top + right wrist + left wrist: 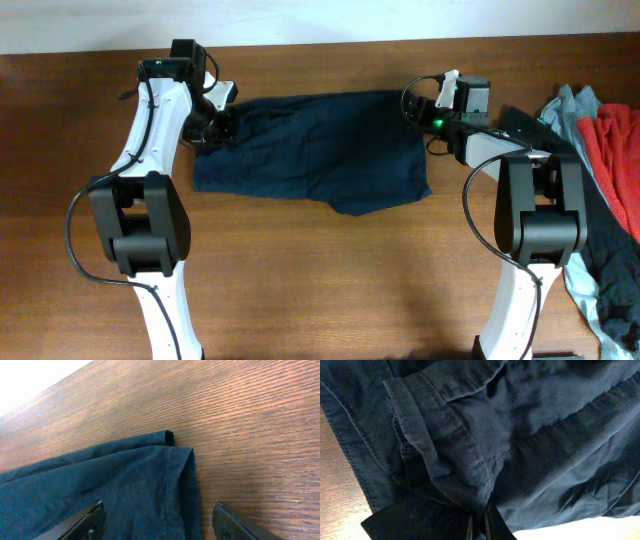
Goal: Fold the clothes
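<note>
The navy garment's folded corner edge (pixel 411 108) (pixel 173 506), opposite my left gripper's hold, is the part my right gripper needs to grab next. The garment will then be spread out for folding.
A dark navy garment (pixel 315 150), shorts by the look of the waistband, lies spread across the far middle of the wooden table. My left gripper (pixel 215 125) is at its left end and is shut on a bunched fold of the navy fabric (pixel 470 475); the fingers (pixel 477 527) pinch the cloth between them. My right gripper (pixel 425 112) is at the garment's right top corner. It is open, its fingers (pixel 157 520) straddle the folded corner edge (pixel 175 460) just above the table.
A pile of other clothes (pixel 600 150), light blue, red and dark pieces, lies at the right edge of the table. Bare wood (pixel 320 280) fills the front half. The table's far edge runs close behind both grippers.
</note>
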Controlling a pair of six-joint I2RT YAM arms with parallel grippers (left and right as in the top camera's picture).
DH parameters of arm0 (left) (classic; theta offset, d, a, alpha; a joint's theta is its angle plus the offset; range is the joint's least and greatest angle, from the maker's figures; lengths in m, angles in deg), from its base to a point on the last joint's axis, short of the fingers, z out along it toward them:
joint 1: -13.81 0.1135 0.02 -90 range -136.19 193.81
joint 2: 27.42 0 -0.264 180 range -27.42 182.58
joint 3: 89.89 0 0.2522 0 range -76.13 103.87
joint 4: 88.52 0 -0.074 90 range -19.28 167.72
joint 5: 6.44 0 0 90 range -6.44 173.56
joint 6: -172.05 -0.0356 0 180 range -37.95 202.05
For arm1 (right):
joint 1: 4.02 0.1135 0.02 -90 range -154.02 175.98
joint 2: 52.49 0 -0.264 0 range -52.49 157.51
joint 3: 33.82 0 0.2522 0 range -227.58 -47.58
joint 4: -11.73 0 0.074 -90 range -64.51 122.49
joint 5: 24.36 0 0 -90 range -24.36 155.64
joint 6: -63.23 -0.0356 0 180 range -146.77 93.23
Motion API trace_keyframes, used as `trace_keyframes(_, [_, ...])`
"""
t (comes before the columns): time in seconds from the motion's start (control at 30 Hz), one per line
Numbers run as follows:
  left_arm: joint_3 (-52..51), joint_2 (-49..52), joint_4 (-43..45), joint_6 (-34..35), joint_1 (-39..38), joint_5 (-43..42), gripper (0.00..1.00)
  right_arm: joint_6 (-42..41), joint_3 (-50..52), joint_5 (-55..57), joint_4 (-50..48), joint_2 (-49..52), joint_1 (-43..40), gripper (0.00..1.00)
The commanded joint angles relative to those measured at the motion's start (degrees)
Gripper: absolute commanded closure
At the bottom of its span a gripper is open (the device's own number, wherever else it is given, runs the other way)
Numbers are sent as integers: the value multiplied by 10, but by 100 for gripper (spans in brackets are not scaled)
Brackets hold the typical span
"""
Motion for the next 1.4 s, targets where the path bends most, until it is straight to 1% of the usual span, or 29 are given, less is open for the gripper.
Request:
trace_keyframes(0.0, [7, -9, 4, -9, 3, 3, 95, -7, -3, 14, -4, 9, 6, 30])
trace_keyframes(0.03, [7, -9, 4, -9, 3, 3, 95, -7, -3, 14, -5, 9, 7, 32])
trace_keyframes(0.07, [7, -9, 5, -9, 3, 3, 95, -7, -3, 14, -9, 9, 10, 37])
trace_keyframes(0.2, [7, -9, 9, -9, 3, 3, 95, -6, -3, 19, -19, 10, 19, 39])
trace_keyframes(0.27, [7, -9, 11, -9, 3, 3, 94, -7, -3, 19, -19, 10, 20, 42])
trace_keyframes(0.43, [7, -9, 13, -9, 3, 3, 94, -7, -3, 17, -21, 30, 20, 41])
trace_keyframes(0.6, [7, -9, 13, -9, 3, 4, 94, -9, -4, 7, -37, 39, 19, 34])
trace_keyframes(0.73, [7, -9, 13, -9, 3, 4, 94, -11, -14, -21, -50, 39, 13, 34])
trace_keyframes(0.8, [7, -9, 16, -9, 3, 4, 94, -22, -16, -21, -49, 39, 12, 43])
trace_keyframes(0.87, [7, -9, 19, -9, 3, 3, 94, -22, -16, -24, -49, 39, 12, 56])
trace_keyframes(0.9, [7, -9, 20, -9, 3, 4, 94, -23, -16, -33, -49, 39, 12, 65])
trace_keyframes(0.93, [7, -9, 21, -9, 3, 3, 94, -31, -16, -34, -49, 39, 12, 71])
trace_keyframes(1.13, [7, -9, 21, -9, 3, 4, 95, -48, -19, -84, -49, 24, 2, 94])
trace_keyframes(1.17, [7, -9, 21, -9, 3, 4, 96, -48, -19, -98, -47, 12, -2, 96])
trace_keyframes(1.27, [18, -9, 11, -9, 4, 4, 97, -47, -19, -137, -34, -24, -12, 96])
trace_keyframes(1.37, [45, -13, -12, -9, 4, 4, 98, -45, -19, -158, 13, -79, -21, 96])
